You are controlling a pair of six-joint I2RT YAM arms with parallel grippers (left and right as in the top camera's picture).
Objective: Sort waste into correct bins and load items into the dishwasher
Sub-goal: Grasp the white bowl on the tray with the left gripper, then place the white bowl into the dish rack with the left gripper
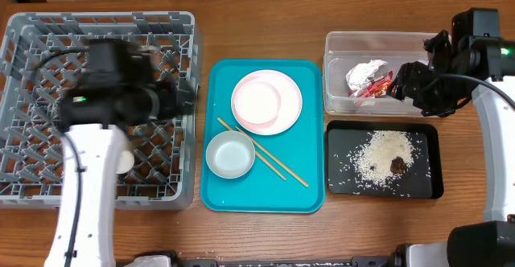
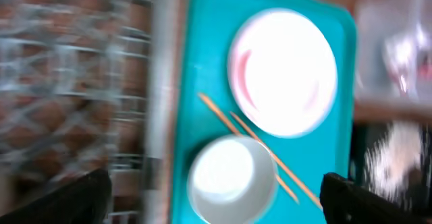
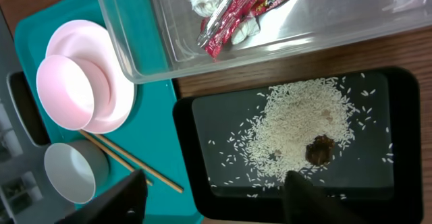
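Observation:
I will next grab the bowl by its rim (image 1: 208, 156) with my left gripper, one finger inside, so the bowl's body stays free to load tilted into the rack (image 1: 24, 34).
The red-and-silver wrapper (image 1: 368, 78) lies in the clear tub (image 1: 338, 50). Rice (image 1: 382, 154) and a brown scrap (image 1: 398, 165) lie in the black tray (image 1: 338, 186). The plate (image 1: 286, 114) carries the pinkish dish (image 1: 256, 100). It lies beside the bowl (image 1: 230, 154) and chopsticks (image 1: 269, 158) on a teal tray (image 1: 310, 195). A small cup (image 1: 123, 162) sits in the grey rack (image 1: 24, 34). My left gripper (image 2: 216, 204) is open and empty, above the rack's right part. My right gripper (image 3: 216, 204) is open and empty, above the right part of the clear tub (image 3: 405, 116).
The left wrist view is blurred by motion. The rack fills the table's left side, the teal tray sits in the middle, and the tub and black tray sit at the right. Bare wood shows along the front edge.

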